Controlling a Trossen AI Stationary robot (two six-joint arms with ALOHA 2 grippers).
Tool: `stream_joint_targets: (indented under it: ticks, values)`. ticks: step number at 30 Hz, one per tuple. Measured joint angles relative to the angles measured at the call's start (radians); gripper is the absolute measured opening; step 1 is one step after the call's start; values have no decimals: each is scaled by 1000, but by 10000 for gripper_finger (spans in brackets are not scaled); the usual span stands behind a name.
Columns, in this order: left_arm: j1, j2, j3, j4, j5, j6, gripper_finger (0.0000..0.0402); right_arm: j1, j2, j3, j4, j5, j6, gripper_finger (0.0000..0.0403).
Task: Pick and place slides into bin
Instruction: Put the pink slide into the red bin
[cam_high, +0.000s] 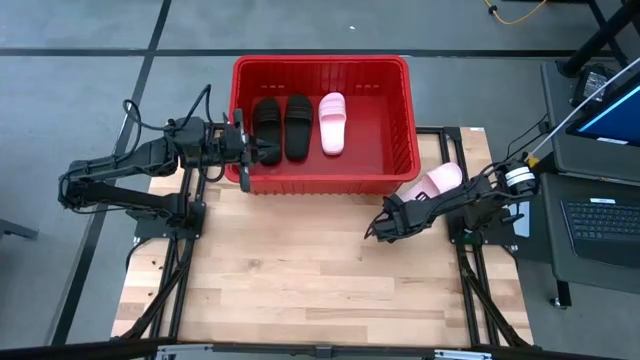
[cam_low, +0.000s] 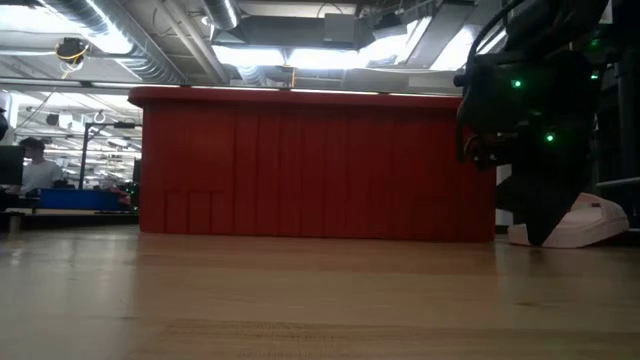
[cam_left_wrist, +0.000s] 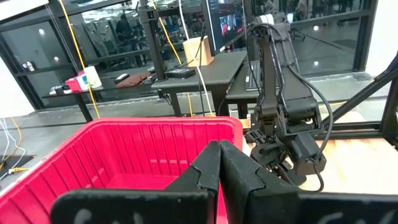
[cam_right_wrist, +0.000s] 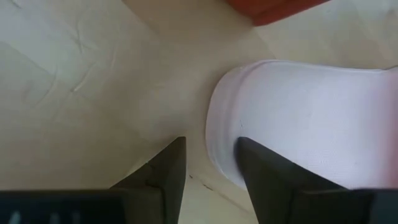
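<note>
My right gripper closes on the slide now, since its fingers are on both sides of the pink slide at its rounded end's edge (cam_right_wrist: 217, 143), one low over the table.
The red bin (cam_high: 400, 120) stands at the table's far middle. Two black slides (cam_high: 267, 128) (cam_high: 298, 126) and one pink slide (cam_high: 333, 123) lie side by side on its floor. A second pink slide (cam_high: 432, 182) lies on the table by the bin's right near corner. My right gripper (cam_high: 383, 228) points down at this slide's near-left end. It is open by a narrow gap (cam_right_wrist: 211, 168), with the slide's rounded end (cam_right_wrist: 217, 137) beside one finger. My left gripper (cam_high: 247, 150) is shut and empty (cam_left_wrist: 221, 162) over the bin's left wall. My right gripper comes from above at the pink slide's rounded end (cam_right_wrist: 214, 146), and one finger (cam_right_wrist: 255, 162) stands over that end's edge. I cannot tell whether it touches the slide. The slide lies flat on the table.
The bin's near wall (cam_low: 300, 165) stands tall across the table's middle. Bare wooden tabletop (cam_high: 300, 280) stretches from the bin to the near edge. A laptop (cam_high: 600, 215) and a screen stand on a stand past the table's right edge.
</note>
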Motion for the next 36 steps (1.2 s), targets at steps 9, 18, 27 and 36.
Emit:
stream_joint_targets:
  ticks: [9, 18, 27, 36]
  values:
    - [0, 0, 0, -1, 0, 0, 6, 0, 2, -2, -1, 18, 3, 137]
    - [0, 0, 0, -5, 0, 0, 6, -2, 1, -2, -13, 1, -3, 18]
    - [0, 0, 0, -9, 0, 0, 6, -4, -3, 26, -33, -65, -13, 12]
    - [0, 0, 0, -28, 7, 0, 6, 37, -60, 157, -61, -228, -50, 12]
